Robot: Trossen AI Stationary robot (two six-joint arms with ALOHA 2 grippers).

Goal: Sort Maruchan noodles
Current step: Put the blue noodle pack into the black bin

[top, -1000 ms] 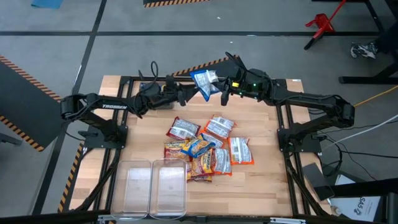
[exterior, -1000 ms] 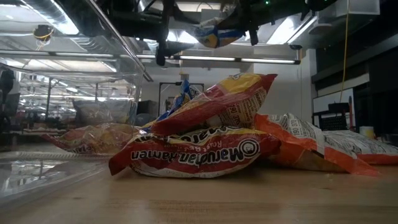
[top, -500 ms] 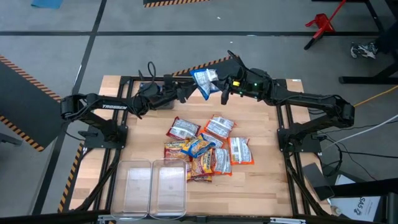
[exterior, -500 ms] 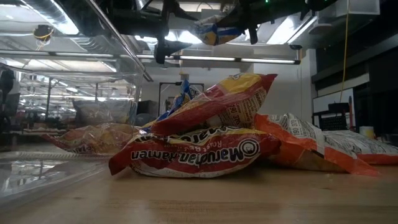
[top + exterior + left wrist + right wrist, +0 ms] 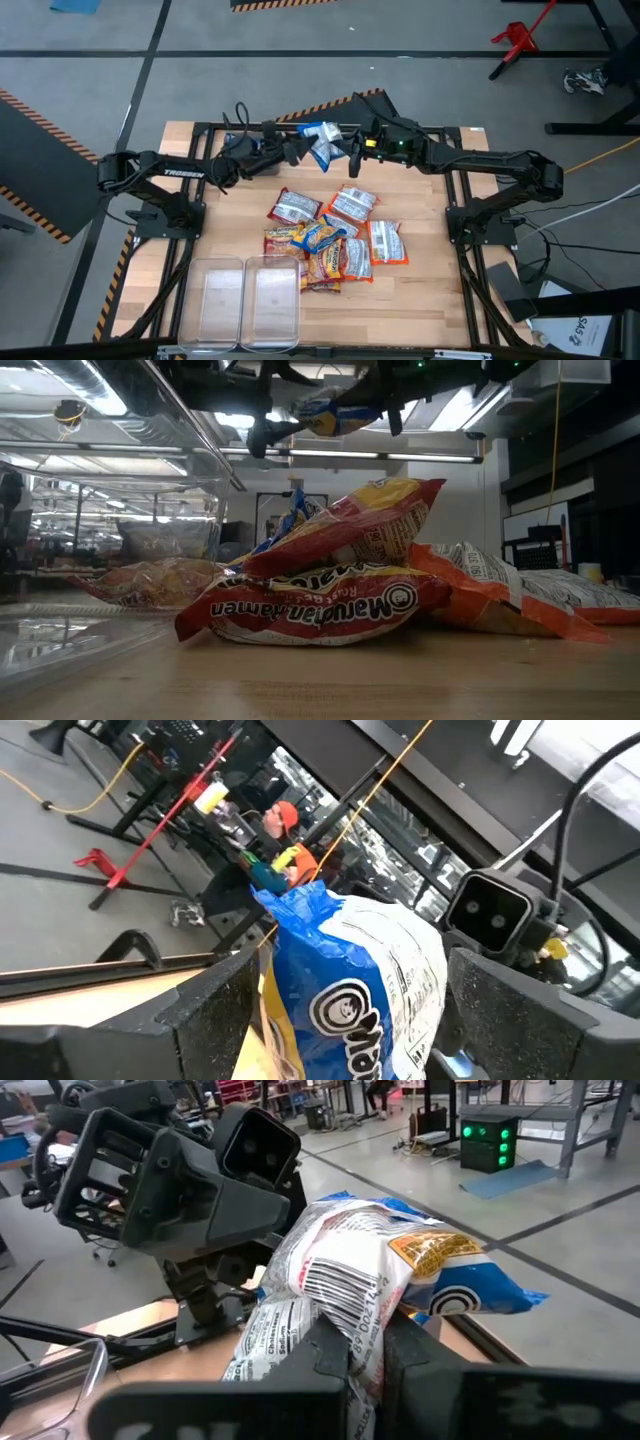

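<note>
My left gripper grabs the Maruchan packet [image 5: 321, 142] at its blue end [image 5: 318, 138] next, to take the packet over for sorting.
A blue-and-white Maruchan noodle packet [image 5: 321, 142] hangs in the air above the table's far edge, between my two grippers. My right gripper [image 5: 346, 152] is shut on it. My left gripper [image 5: 303, 149] is open, and in the left wrist view its fingers [image 5: 215, 1010] stand on either side of the packet's blue end [image 5: 345, 990]. The other noodle packets [image 5: 330, 235], red, orange and blue, lie in a loose pile on the middle of the table. My right gripper pinches the packet's crumpled white end [image 5: 362, 1315] between its two fingers, coming roughly level from the table's right side. The packet is lifted clear and sticks out past the fingers toward my left gripper. My left gripper: I cannot tell whether its fingers touch the packet.
Two clear plastic bins [image 5: 248, 300] stand side by side at the table's near left. In the low view the pile [image 5: 330, 590] fills the middle and a bin wall [image 5: 60, 630] shows on the left. Bare wood lies right of the pile.
My right gripper has carried the blue packet a little toward the table's left and slightly down, bringing it between the fingers of my left gripper. My left gripper has stayed in place and open, its wrist turning a little.
</note>
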